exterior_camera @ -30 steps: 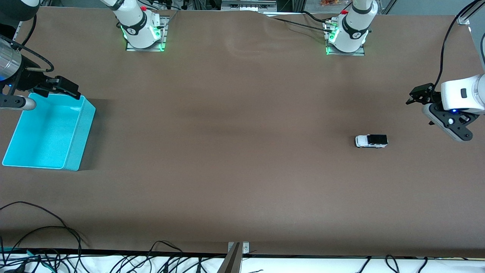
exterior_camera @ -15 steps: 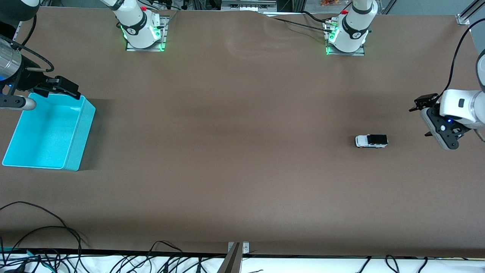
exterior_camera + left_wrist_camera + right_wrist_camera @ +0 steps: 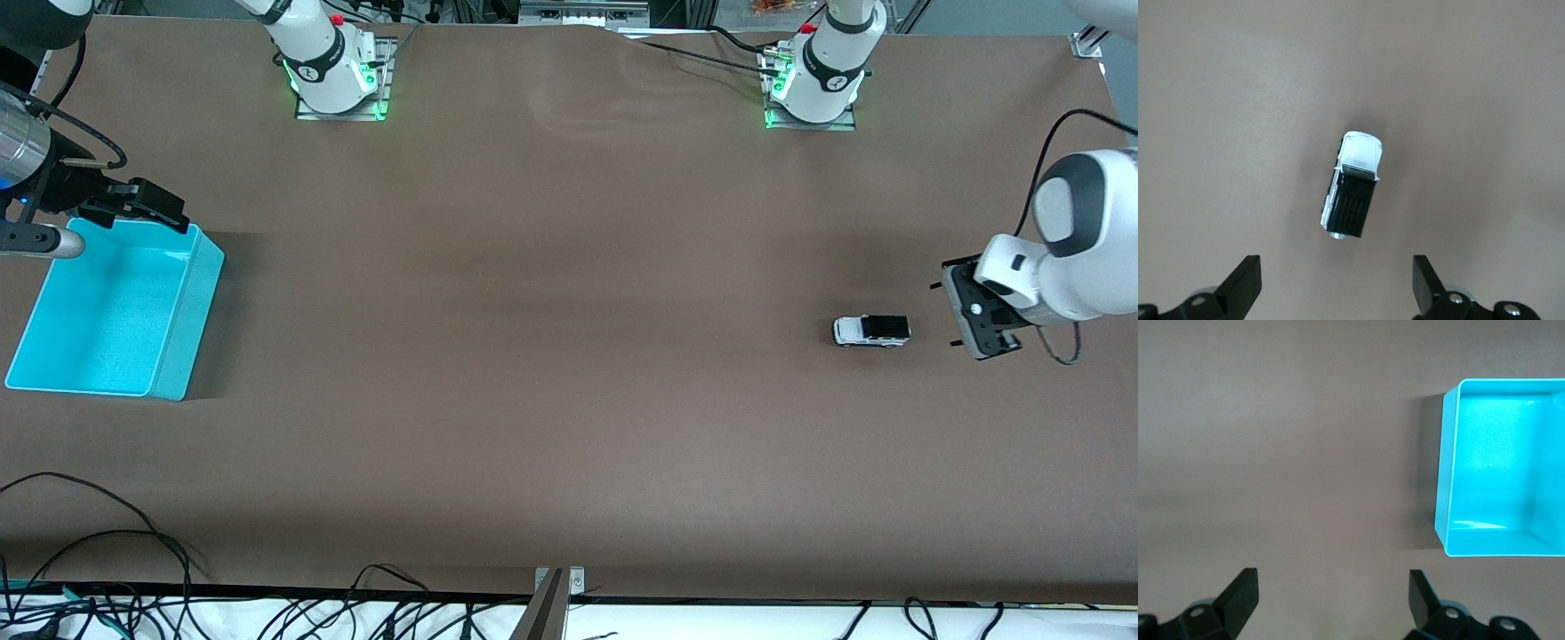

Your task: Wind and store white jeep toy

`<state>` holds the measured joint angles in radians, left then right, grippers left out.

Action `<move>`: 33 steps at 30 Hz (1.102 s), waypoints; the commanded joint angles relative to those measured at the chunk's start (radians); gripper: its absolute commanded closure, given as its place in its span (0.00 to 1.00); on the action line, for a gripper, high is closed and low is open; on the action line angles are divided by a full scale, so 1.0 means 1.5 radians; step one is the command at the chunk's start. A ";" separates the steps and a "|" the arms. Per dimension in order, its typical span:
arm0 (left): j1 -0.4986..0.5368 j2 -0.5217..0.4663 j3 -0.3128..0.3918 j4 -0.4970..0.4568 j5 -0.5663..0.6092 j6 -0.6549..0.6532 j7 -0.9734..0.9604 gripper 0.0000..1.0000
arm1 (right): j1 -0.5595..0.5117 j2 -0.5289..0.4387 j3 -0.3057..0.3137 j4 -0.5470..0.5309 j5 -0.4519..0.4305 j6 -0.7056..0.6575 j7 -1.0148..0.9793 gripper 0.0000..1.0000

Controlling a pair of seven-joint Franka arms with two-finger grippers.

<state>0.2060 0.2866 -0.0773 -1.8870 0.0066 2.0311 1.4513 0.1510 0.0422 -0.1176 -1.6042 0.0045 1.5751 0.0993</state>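
The white jeep toy (image 3: pixel 871 331) is to be wound and stored. My left gripper should grab its black rear body (image 3: pixel 885 326) next.
The white jeep toy (image 3: pixel 871 331) with a black roof and rear stands on its wheels on the brown table toward the left arm's end. My left gripper (image 3: pixel 957 308) hangs open and empty just beside it, nearer the table's end. In the left wrist view the jeep (image 3: pixel 1351 193) lies ahead of the gripper (image 3: pixel 1335 287), and both black fingertips (image 3: pixel 1245 283) are spread wide and clear of it. My right gripper (image 3: pixel 153 208) waits open and empty by the turquoise bin's corner; it also shows in the right wrist view (image 3: pixel 1331 600).
The turquoise bin (image 3: pixel 191 320) stands empty at the right arm's end of the table and shows in the right wrist view (image 3: pixel 1450 467). Cables (image 3: pixel 107 542) lie along the table edge nearest the front camera. Both arm bases (image 3: pixel 333 71) stand at the far edge.
My left arm has swung in from the table's end toward the jeep and turned its gripper down over the table. The jeep, the bin and the right arm have not moved.
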 commanded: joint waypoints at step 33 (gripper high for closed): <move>0.013 0.094 -0.013 -0.169 0.015 0.306 0.202 0.05 | 0.002 -0.005 -0.002 -0.001 -0.006 -0.004 0.000 0.00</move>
<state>0.2157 0.4403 -0.0919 -2.0986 0.0068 2.4625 1.7366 0.1503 0.0423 -0.1184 -1.6042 0.0045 1.5751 0.0995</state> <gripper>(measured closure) 0.009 0.000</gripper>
